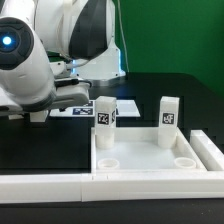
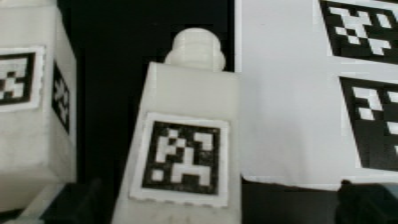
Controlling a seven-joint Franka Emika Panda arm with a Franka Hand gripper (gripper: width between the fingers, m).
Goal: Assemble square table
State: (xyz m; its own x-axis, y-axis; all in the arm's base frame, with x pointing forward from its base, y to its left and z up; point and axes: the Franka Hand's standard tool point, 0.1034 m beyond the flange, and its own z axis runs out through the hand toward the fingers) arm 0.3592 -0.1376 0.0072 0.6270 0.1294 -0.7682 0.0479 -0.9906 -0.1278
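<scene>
I need to close my gripper on the leg now. My fingers are beside the near end of the middle tagged leg [image 2: 175,205] in the wrist view, so they would hold it.
The square table top [image 1: 205,150] is a white tray with a raised rim, at the exterior view's lower right. Two white tagged legs [image 1: 106,114] [image 1: 169,111] stand upright in its far corners. Two round sockets [image 1: 107,158] [image 1: 184,158] at the near corners hold nothing. In the wrist view a third tagged leg [image 2: 187,130] lies on the black table, its near end between my fingers. My gripper [image 2: 214,212] is open around it, with a gap on each side. A fourth leg [image 2: 27,90] lies beside it. In the exterior view my gripper [image 1: 36,116] is low at the left, mostly hidden by the arm.
The marker board [image 2: 338,80] lies close beside the centre leg, and shows behind the arm in the exterior view [image 1: 78,106]. A long white bar-shaped wall [image 1: 50,184] runs along the front and joins the tray's near rim.
</scene>
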